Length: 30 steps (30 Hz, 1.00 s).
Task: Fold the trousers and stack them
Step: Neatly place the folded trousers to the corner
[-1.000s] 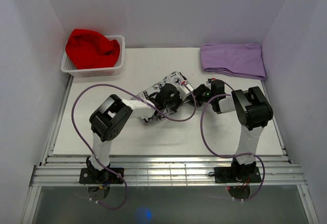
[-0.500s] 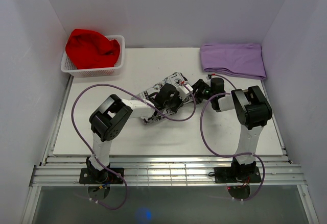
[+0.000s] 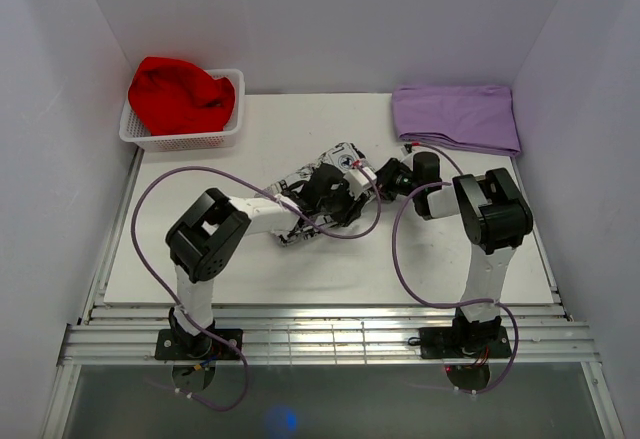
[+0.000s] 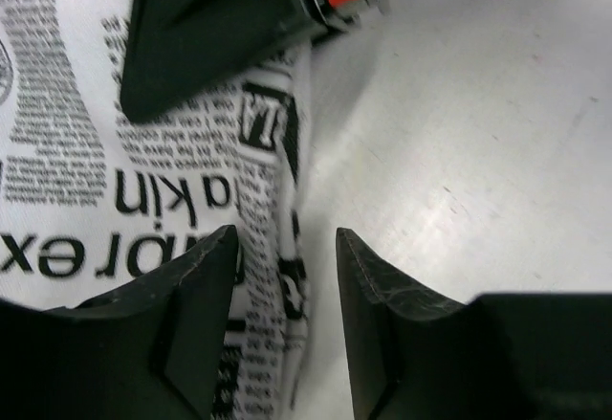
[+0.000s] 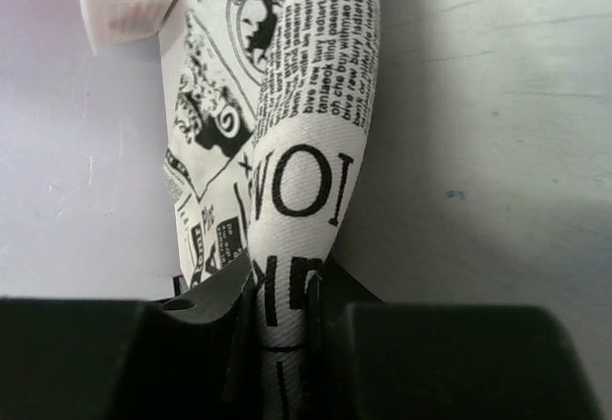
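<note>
The trousers have their rolled fold [image 3: 377, 187] [image 5: 285, 291] squeezed between my right gripper's shut fingers, so if I lifted my right gripper now, the trousers would come up off the table.
The trousers [image 3: 343, 155], white cloth with black newspaper print, lie bunched in the middle of the table, partly hidden under both wrists. My left gripper [image 4: 287, 240] is open; the trousers' folded edge [image 4: 277, 200] lies on the table between its fingertips and nothing is pinched. In the top view my left gripper [image 3: 352, 202] sits at the trousers' right side. Just right of it, my right gripper [image 3: 380, 179] points left. In its own view my right gripper [image 5: 287, 291] is shut on a rolled fold of the trousers [image 5: 316, 104].
A white basket [image 3: 190, 141] holding a red cloth [image 3: 180, 94] stands at the back left. A folded lilac cloth [image 3: 455, 117] lies at the back right. Purple cables [image 3: 395, 259] loop over the table. White walls close in three sides.
My left gripper has opened and let go of the trousers. My right gripper has moved a little and stayed shut on the trousers' fold.
</note>
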Motion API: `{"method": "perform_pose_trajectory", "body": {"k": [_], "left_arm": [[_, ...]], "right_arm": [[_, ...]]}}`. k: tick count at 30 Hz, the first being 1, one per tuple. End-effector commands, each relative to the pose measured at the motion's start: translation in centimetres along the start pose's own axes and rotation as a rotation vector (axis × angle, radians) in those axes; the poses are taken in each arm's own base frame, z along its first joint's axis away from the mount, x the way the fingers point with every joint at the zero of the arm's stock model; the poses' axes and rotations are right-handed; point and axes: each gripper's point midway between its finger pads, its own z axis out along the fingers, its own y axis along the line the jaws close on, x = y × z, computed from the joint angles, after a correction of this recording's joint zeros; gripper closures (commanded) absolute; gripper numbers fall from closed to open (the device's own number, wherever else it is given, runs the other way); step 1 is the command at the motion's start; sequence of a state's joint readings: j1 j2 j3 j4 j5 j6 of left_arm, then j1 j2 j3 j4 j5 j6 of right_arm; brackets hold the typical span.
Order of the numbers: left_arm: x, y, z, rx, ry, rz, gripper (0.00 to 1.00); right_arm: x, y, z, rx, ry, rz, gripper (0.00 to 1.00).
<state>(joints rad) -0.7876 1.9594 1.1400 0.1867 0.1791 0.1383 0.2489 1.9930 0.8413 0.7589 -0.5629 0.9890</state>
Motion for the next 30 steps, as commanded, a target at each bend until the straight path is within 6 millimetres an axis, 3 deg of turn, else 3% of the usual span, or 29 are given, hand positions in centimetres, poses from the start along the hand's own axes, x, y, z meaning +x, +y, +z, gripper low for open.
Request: {"method": "perform_pose_trajectory", "body": {"k": [1,2,3,5,7,8,10,16,20,22,23,30], "left_arm": [[-2.4,-0.8,-4.6,0.040,-0.027,-0.022,0.43],[-2.9,-0.8,-5.7,0.053,-0.053,-0.031,0.39],[-4.5,-0.6,-7.7,0.043,-0.102,-0.039,0.25],[-3.5,0.6,-9.7,0.028,-0.079,-0.076,0.22],[-4.2,2.0,-11.9,-0.002,-0.101,-0.092,0.21],[-3.2,2.1,-12.5,-0.007,-0.062,-0.104,0.21],[-2.7,3.5,-13.7,-0.053,-0.048,-0.103,0.20],[-0.2,5.7,-15.2,-0.132,-0.011,-0.126,0.20],[-0.7,6.1,-15.5,-0.147,-0.035,-0.114,0.20],[-0.9,6.1,-15.6,-0.151,-0.046,-0.108,0.20],[-1.1,6.2,-15.6,-0.156,-0.055,-0.104,0.20],[-0.6,6.2,-15.7,-0.160,-0.055,-0.097,0.20]], "right_arm": [[-3.2,6.5,-1.2,-0.177,-0.060,-0.205,0.92],[-3.3,7.2,-1.4,-0.203,-0.049,-0.243,0.92],[-4.1,7.8,-1.8,-0.226,-0.050,-0.271,0.92],[-4.6,7.7,-2.2,-0.231,-0.020,-0.320,0.92],[-6.0,7.3,-2.6,-0.196,-0.028,-0.360,0.92],[-6.7,7.2,-2.6,-0.187,-0.041,-0.422,0.92],[-8.2,8.7,-2.7,-0.202,-0.061,-0.481,0.92],[-13.3,11.6,-2.1,-0.153,-0.172,-0.654,0.92],[-18.0,15.4,-2.5,-0.153,-0.290,-0.786,0.92],[-19.4,15.9,-2.5,-0.147,-0.315,-0.819,0.92],[-20.5,17.4,-2.9,-0.159,-0.344,-0.849,0.92],[-23.9,19.5,-3.4,-0.156,-0.396,-0.969,0.92]]}}
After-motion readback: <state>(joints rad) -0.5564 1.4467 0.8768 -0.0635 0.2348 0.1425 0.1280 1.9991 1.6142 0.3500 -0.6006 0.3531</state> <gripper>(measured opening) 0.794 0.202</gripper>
